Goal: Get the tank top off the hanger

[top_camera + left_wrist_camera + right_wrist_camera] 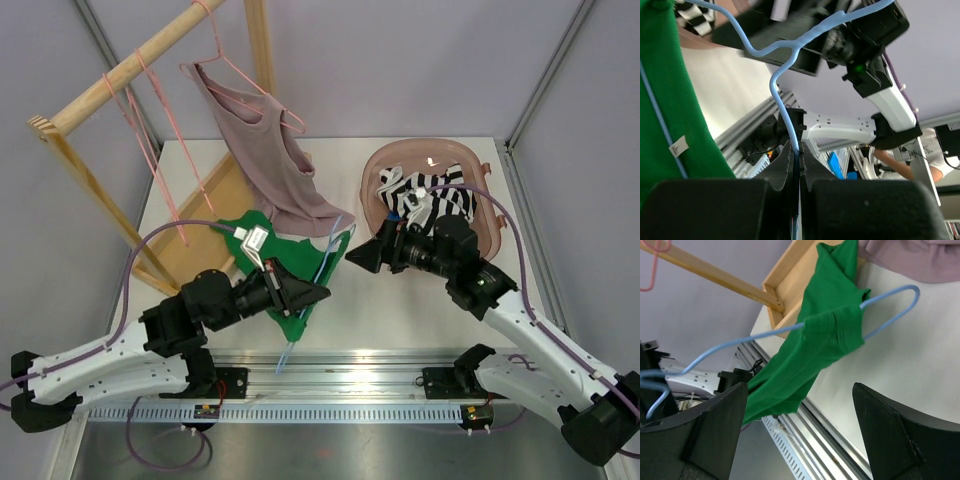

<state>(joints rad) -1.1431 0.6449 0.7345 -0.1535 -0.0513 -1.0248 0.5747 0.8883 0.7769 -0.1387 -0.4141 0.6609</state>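
The green strap's ribbed edge is the only part that my right gripper needs to grip, just the cloth. The hanger's wire [330, 250] then stays free to slide out.
A green tank top [298, 318] hangs on a light blue hanger [326, 262] held low over the table's near middle. My left gripper [318, 293] is shut on the hanger's wire; in the left wrist view the wire [777, 95] runs up out of the closed fingers [799, 155], with the green cloth [670, 110] at the left. My right gripper [358, 255] is open and empty, just right of the hanger. In the right wrist view the green top [815, 345] and hanger [890, 295] lie ahead of its spread fingers [800, 390].
A wooden rack [120, 75] stands at the back left, with a mauve tank top [265, 150] on a pink hanger and two bare pink hangers [150, 150]. A brown basket [485, 175] at the back right holds striped clothing [430, 195].
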